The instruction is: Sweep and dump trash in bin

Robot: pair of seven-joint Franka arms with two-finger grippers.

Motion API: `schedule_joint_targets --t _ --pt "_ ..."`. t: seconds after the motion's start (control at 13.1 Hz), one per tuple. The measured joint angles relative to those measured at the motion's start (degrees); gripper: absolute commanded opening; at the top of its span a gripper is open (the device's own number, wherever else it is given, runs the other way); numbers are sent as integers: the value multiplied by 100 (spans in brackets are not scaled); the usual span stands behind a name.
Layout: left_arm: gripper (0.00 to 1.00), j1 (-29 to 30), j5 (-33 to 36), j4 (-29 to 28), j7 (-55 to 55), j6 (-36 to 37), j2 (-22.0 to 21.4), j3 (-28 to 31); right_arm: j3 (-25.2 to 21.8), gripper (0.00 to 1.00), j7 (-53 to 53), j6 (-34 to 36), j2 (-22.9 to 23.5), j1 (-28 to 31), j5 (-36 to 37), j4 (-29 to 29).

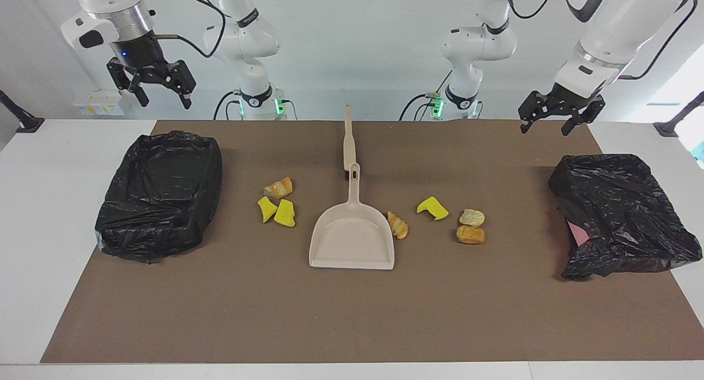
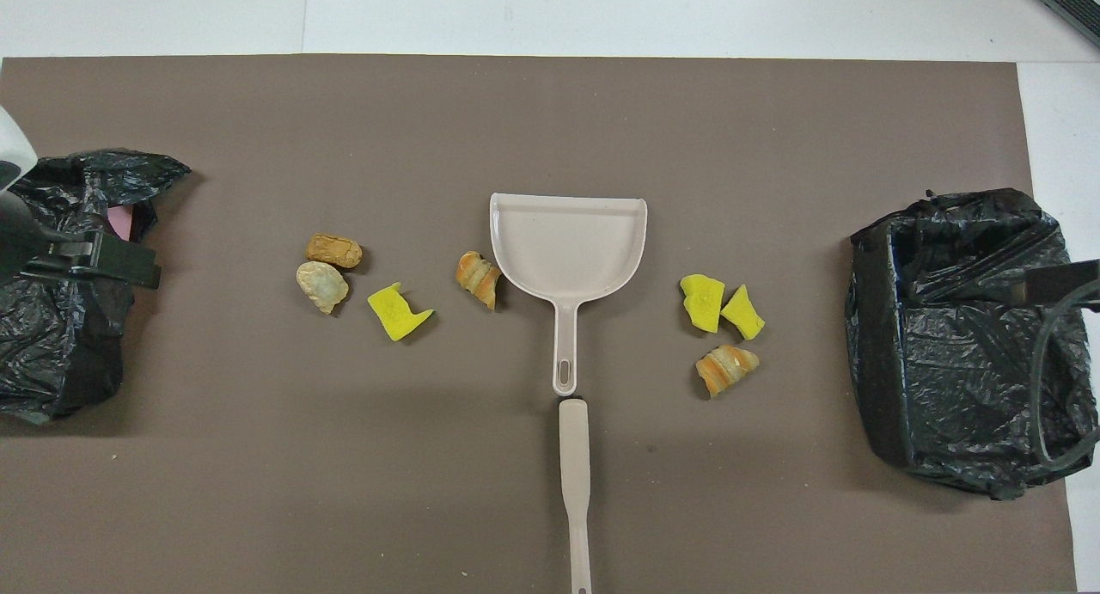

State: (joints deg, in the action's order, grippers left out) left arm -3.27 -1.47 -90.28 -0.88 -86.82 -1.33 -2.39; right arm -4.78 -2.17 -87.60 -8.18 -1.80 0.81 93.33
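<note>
My right gripper should grab the beige dustpan by its handle [image 2: 565, 350] next. Then the beige dustpan's wide pan [image 2: 569, 241] is free to collect the trash.
Several pieces of trash lie on the brown mat around a beige dustpan [image 1: 352, 234] [image 2: 567, 241]. Two yellow wedges [image 1: 278, 211] and a bread lump [image 1: 279, 188] sit toward the right arm's end. A croissant-like lump [image 1: 397, 225] touches the pan's side. Toward the left arm's end lie another yellow wedge [image 1: 432, 208] and two lumps [image 1: 471, 226]. A beige brush handle [image 1: 348, 143] [image 2: 574, 482] lies nearer the robots, in line with the pan's handle. My right gripper [image 1: 164, 98] and left gripper [image 1: 544, 130] hang open and empty, high over the mat's robot-side corners.
A bin lined with a black bag [image 1: 159, 193] [image 2: 962, 336] stands open at the right arm's end. A second black bag over a pink bin [image 1: 621, 215] [image 2: 60, 319] sits at the left arm's end. White table [image 1: 49, 204] surrounds the mat.
</note>
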Motion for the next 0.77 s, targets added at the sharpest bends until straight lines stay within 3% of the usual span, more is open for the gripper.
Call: schedule_joint_targets --t 0.77 --pt "100 220 0 0 5 111 -4 28 7 100 0 -107 -16 -8 10 -4"
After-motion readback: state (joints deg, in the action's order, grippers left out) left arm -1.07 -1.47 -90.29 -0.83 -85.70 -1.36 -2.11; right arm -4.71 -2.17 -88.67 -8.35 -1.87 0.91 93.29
